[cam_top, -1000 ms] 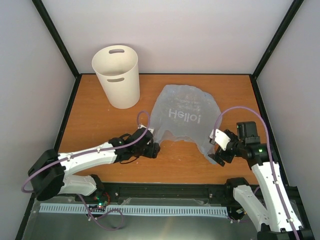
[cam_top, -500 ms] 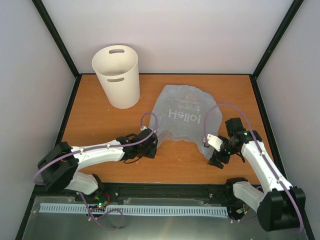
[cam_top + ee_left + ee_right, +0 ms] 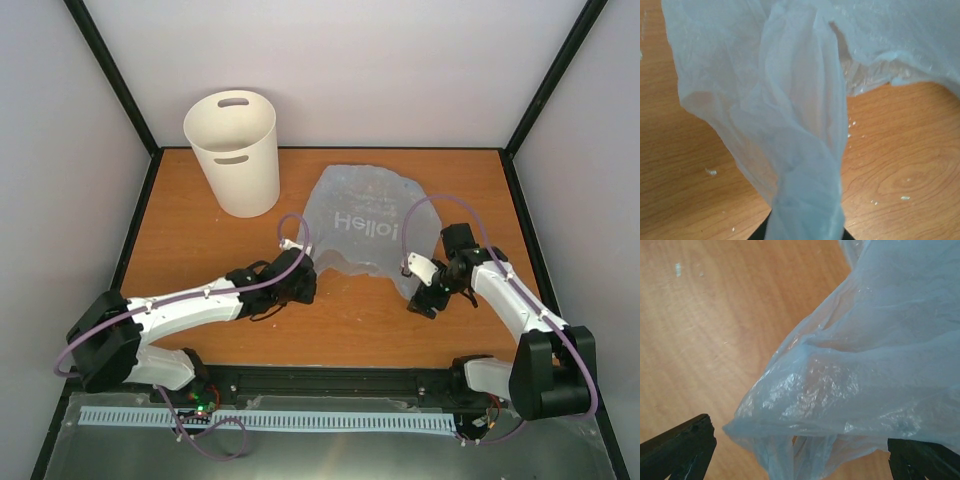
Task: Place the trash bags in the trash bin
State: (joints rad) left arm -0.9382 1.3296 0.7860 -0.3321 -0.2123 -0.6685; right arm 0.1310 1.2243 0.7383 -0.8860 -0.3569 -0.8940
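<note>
Next, my right gripper grabs the trash bag by its crinkled near corner (image 3: 408, 286) (image 3: 790, 435). That leaves its lettered middle free to hang between both grippers.
The trash bag (image 3: 365, 225), pale blue and translucent with white "Hello!" lettering, lies flat on the wooden table at centre right. My left gripper (image 3: 300, 282) is shut on its near left corner; in the left wrist view the film (image 3: 790, 125) bunches into a twisted strand running down between the jaws (image 3: 805, 232). My right gripper (image 3: 425, 298) stands open at the near right corner, and the crinkled bag edge (image 3: 840, 390) lies between its wide-apart fingers (image 3: 682, 450). The off-white trash bin (image 3: 233, 150) stands upright at the back left, apart from both grippers.
Black frame posts and pale walls enclose the table (image 3: 200, 240) on three sides. Small white crumbs (image 3: 710, 172) dot the wood near the left gripper. Purple cables (image 3: 440, 205) loop above both wrists.
The left gripper has closed on the bag's near left corner. The right arm has swung forward and left, bringing its open jaws around the bag's near right corner.
</note>
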